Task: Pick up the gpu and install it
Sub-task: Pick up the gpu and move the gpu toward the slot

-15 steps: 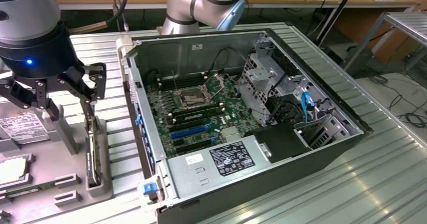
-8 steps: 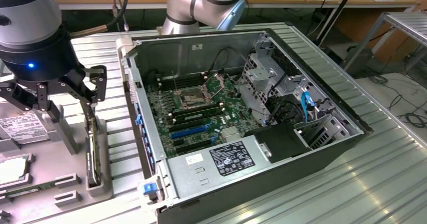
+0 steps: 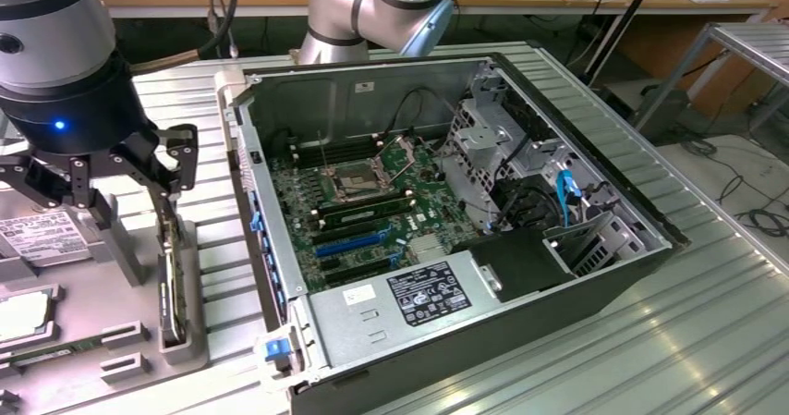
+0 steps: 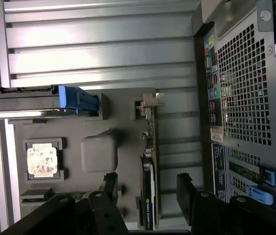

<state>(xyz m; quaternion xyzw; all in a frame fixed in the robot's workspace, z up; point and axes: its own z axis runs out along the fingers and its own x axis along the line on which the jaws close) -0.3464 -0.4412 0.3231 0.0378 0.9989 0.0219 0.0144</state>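
Observation:
Components stick out from the board near the bracket point(image 4: 150, 100). My gripper next needs to grab the GPU across its flat black shroud point(image 4: 148, 196), so that I can install it.
The gpu point(image 3: 174, 286) is a thin dark card standing on its long edge in a grey holder tray point(image 3: 185, 350), left of the open computer case point(image 3: 616, 267) in the exterior view. My gripper point(image 3: 146, 239) hangs right over the card, open. In the wrist view the gpu point(image 4: 148, 161) runs between my two black fingertips point(image 4: 110, 182), which stand apart on either side of it without touching it. Its silver end bracket point(image 4: 150, 100) points away from me. Blue expansion slots point(image 3: 351, 244) show on the motherboard point(image 3: 358, 189) inside the case.
On the same tray are a silver hard drive point(image 4: 25, 100) with a blue end, a square processor chip point(image 4: 42, 160) and a green memory stick point(image 3: 55, 348). The case's perforated rear panel point(image 4: 248, 93) stands close beside the card. Ribbed metal table point(image 3: 641, 360) surrounds everything.

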